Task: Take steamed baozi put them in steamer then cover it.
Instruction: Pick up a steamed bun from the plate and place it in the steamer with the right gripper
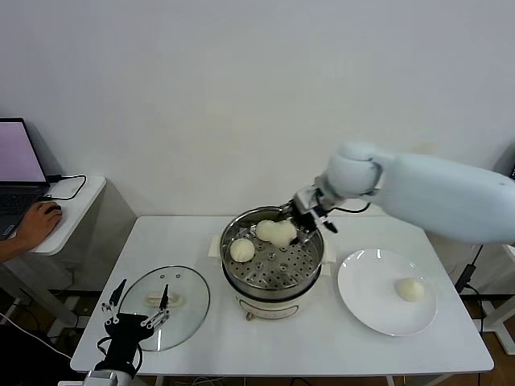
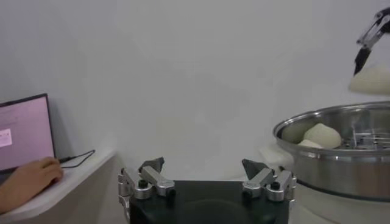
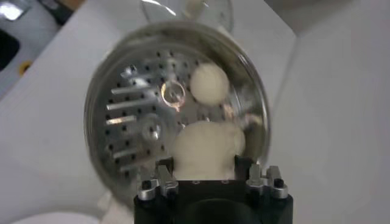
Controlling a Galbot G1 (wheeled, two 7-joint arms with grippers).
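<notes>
The baozi hangs above the perforated basket (image 3: 131, 119) and would drop if I opened now. My right gripper needs to stay closed on the baozi until it is about 3 cm lower and about 5 cm closer to my side of the basket.
The steamer (image 1: 278, 277) stands mid-table, its perforated basket (image 3: 131, 119) shiny. My right gripper (image 1: 294, 227) hangs over the basket's far right side, shut on a steamed baozi (image 3: 207, 146) that fills the space between its fingers (image 3: 244, 165). One baozi (image 1: 242, 250) lies in the basket on the side towards the cover. A second (image 1: 266, 229) lies beside the held one. Another baozi (image 1: 410, 289) lies on the white plate (image 1: 366, 301) at the right. The glass cover (image 1: 189, 301) lies flat to the left of the steamer. My left gripper (image 1: 138, 299) hovers open over the cover, holding nothing.
A side table (image 1: 76, 205) at the far left carries a laptop (image 1: 16, 173), a cable and a person's hand (image 1: 36, 223). The steamer's rim (image 2: 329, 125) rises to the right of my left gripper (image 2: 203, 165). A white wall stands close behind the table.
</notes>
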